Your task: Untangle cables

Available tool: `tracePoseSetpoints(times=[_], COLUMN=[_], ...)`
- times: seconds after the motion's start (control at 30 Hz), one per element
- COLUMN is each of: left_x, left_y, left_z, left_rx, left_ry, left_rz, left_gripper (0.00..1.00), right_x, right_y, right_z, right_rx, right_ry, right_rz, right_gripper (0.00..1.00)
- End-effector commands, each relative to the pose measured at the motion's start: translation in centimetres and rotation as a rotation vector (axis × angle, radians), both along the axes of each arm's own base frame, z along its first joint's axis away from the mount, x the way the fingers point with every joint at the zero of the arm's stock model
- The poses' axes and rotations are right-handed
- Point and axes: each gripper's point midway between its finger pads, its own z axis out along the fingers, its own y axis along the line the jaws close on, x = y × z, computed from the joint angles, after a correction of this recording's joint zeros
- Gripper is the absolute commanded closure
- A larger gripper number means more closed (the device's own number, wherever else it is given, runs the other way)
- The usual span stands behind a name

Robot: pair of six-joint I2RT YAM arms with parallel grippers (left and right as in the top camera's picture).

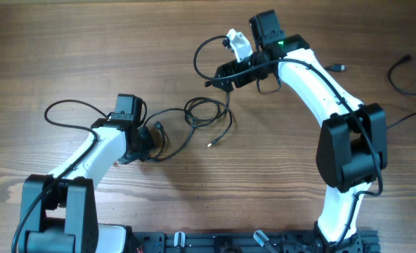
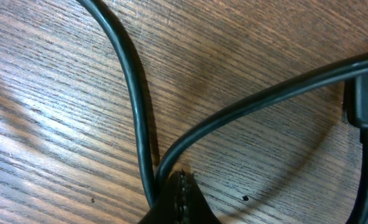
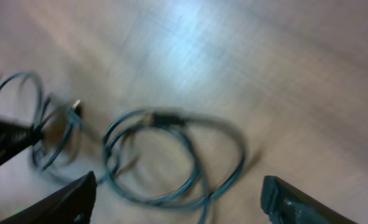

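The looped cable should be grabbed next by its far-side strand [image 3: 174, 129] with the robot's right gripper, so that the plug ends stay free and the cables can be pulled apart.
Thin black cables [image 1: 206, 112] lie looped on the wooden table between my two arms, with a plug end [image 1: 212, 143] pointing toward the front. My left gripper [image 1: 154, 140] is shut on nothing, beside a cable; in the left wrist view the closed jaws [image 2: 179, 194] are just right of two strands [image 2: 137, 106] where they meet, and a plug [image 2: 365, 99] lies at the right edge. My right gripper [image 1: 221, 76] is open above the far side of the loops. In the blurred right wrist view its fingers [image 3: 181, 202] stand wide apart over the cable loops [image 3: 171, 155], holding nothing.
The left arm's own wire [image 1: 60, 107] loops out to its left. A separate black cable [image 1: 405, 79] lies at the far right, and a small plug [image 1: 338, 68] lies near my right arm. The table [image 1: 124, 42] is brown wood.
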Motion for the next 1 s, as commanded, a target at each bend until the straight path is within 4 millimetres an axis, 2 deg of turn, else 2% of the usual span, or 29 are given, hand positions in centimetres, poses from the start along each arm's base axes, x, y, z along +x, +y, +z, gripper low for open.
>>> tracePoseSetpoints(times=[0.0, 0.13, 0.23, 0.4, 0.53, 0.67, 0.83, 0.97], left_x=[-0.9, -0.7, -0.7, -0.7, -0.7, -0.7, -0.7, -0.7], left_y=[0.2, 0.2, 0.2, 0.2, 0.2, 0.2, 0.2, 0.2], left_z=[-1.0, -1.0, -1.0, -1.0, -1.0, -1.0, -1.0, -1.0], left_rx=[0.005, 0.004, 0.003, 0.004, 0.004, 0.004, 0.003, 0.003], left_ry=[0.031, 0.024, 0.024, 0.024, 0.025, 0.024, 0.025, 0.025], left_rz=[0.014, 0.015, 0.015, 0.015, 0.014, 0.015, 0.015, 0.015], left_gripper=[0.96, 0.96, 0.96, 0.96, 0.96, 0.95, 0.95, 0.96], right_x=[-3.0, -6.0, -6.7, -7.2, -8.3, -8.9, -8.6, -8.7], right_y=[1.7, 3.9, 5.3, 7.8, 8.8, 8.8, 7.6, 7.2], right_z=[1.1, -0.6, -1.5, -2.6, -3.6, -4.8, -7.4, -8.9], right_rx=[0.057, 0.015, -0.044, -0.158, -0.2, -0.219, -0.275, -0.281], right_ry=[0.033, 0.039, 0.005, -0.097, -0.102, -0.092, -0.122, -0.138], right_rz=[0.133, 0.258, 0.295, 0.345, 0.377, 0.386, 0.364, 0.351], right_gripper=[0.17, 0.22, 0.27, 0.28, 0.32, 0.37, 0.38, 0.47])
